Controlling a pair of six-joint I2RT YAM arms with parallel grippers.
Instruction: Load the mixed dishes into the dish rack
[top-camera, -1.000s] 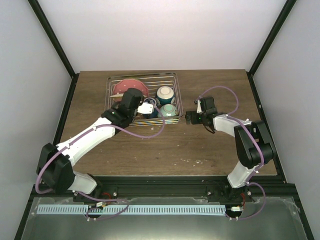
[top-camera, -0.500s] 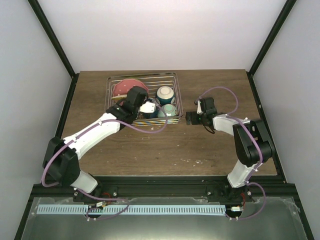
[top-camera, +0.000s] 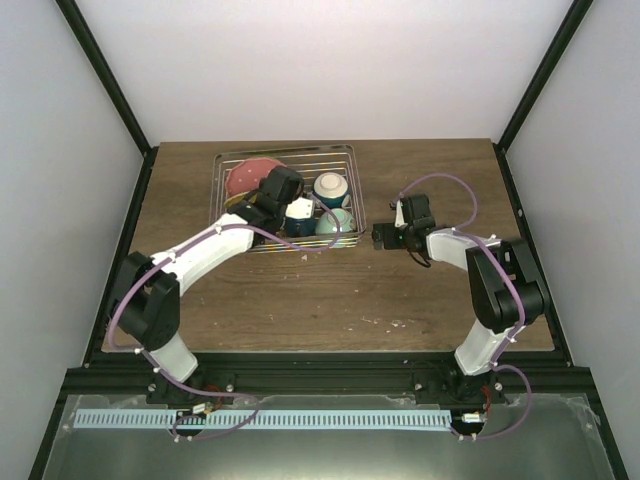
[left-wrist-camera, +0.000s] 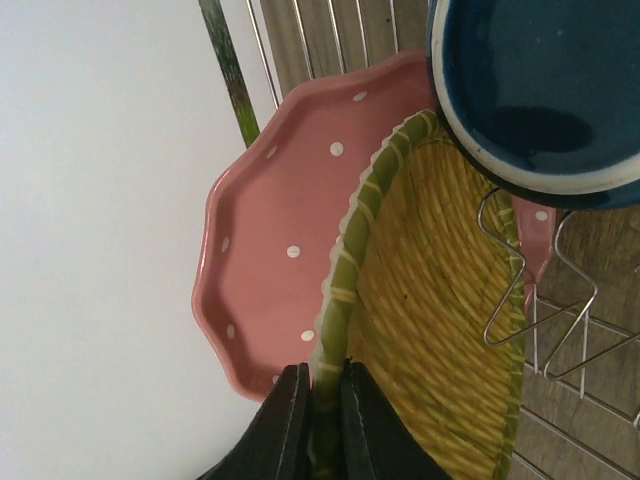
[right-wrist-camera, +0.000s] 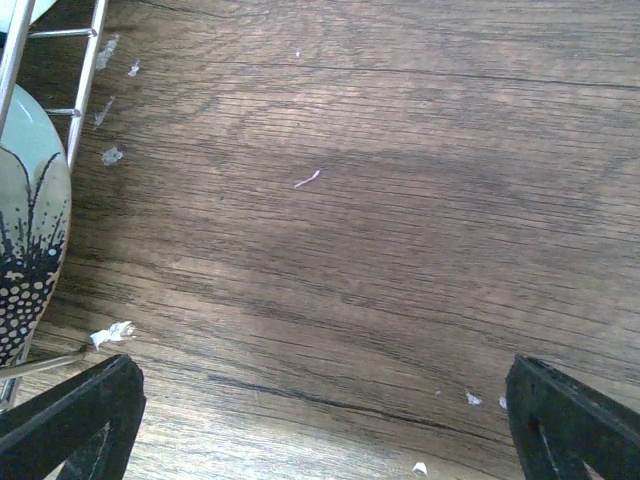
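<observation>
The yellow plate stands on edge inside the dish rack, its lower edge at the rack's wires, and would remain there, so now my left gripper should open.
In the left wrist view my left gripper (left-wrist-camera: 320, 375) is shut on the rim of the yellow woven-look plate (left-wrist-camera: 440, 300). The plate stands on edge inside the dish rack (top-camera: 345, 160). The pink dotted scalloped plate (left-wrist-camera: 280, 230) stands just behind it. The dark blue mug (left-wrist-camera: 530, 80) is beside both plates, at the top right of that view. From above, the cream bowl (top-camera: 331, 187) and the pale mint bowl (top-camera: 339, 222) sit at the rack's right end. My right gripper (top-camera: 383, 237) rests open over bare table just right of the rack, with nothing in it.
Rack prongs (left-wrist-camera: 540, 300) stand close to the yellow plate's lower edge. The mint bowl (right-wrist-camera: 25, 240) and the rack's side wire (right-wrist-camera: 85, 90) fill the left edge of the right wrist view. Small white crumbs (right-wrist-camera: 110, 335) lie on the wooden table (right-wrist-camera: 350, 200).
My left arm has reached farther right and deeper into the rack, carrying the yellow plate with it. The right arm has not moved.
</observation>
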